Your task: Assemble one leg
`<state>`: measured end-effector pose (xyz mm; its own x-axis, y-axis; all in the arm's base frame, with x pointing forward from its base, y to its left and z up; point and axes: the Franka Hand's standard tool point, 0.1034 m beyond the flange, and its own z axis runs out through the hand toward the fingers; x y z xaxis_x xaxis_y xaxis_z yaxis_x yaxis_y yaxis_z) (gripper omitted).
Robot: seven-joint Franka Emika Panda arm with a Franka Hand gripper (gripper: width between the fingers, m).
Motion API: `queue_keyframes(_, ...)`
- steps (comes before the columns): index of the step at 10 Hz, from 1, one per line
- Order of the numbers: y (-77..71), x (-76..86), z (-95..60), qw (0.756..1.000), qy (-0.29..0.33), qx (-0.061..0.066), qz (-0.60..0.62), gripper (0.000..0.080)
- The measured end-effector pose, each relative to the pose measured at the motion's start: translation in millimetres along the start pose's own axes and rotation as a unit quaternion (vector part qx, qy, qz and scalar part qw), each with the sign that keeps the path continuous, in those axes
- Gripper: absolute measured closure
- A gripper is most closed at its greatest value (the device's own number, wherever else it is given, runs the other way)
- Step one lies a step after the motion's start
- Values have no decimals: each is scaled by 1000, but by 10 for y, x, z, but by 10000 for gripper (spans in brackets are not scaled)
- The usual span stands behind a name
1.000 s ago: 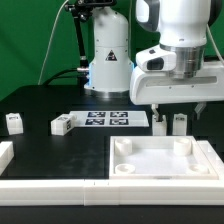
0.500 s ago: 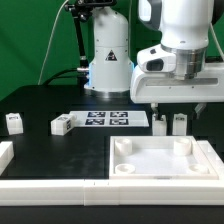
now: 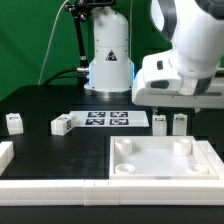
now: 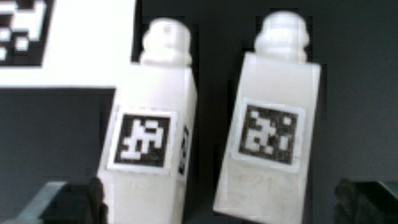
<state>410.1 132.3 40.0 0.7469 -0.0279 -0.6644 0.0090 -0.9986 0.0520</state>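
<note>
Next, the gripper grabs the leg by its tagged square body, which leaves the leg's rounded end free to enter the tray-like piece's corner socket.
Two legs lie flat side by side at the exterior view's right, one next to the other. Both are small white pegs with square marker tags. My gripper hangs just above them. In the wrist view both legs fill the frame, one beside the other, tags facing the camera. My gripper is open there. Its dark fingertips sit at the outer edges, outside both legs, and touch nothing. Two more legs lie at the exterior view's left, one farther out than the other.
The large white square tray-like piece with corner sockets lies in front of the two legs. The marker board lies at mid table and shows in the wrist view. A white rail runs along the front, with a white block at the left.
The arm's upper part has swung toward the exterior view's right and the hand has tilted slightly. The legs have not moved.
</note>
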Motion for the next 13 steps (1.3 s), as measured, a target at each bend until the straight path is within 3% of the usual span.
queue_keyframes(3,37,-24,48,993,-117,-14,0,151)
queue_keyframes(4,21,20,63,992,-127,-15,0,151)
queue_keyframes(10,-294,2,186,994,-101,-32,-14,151)
queue_keyframes(13,-330,7,293,994,-98,-34,-18,151)
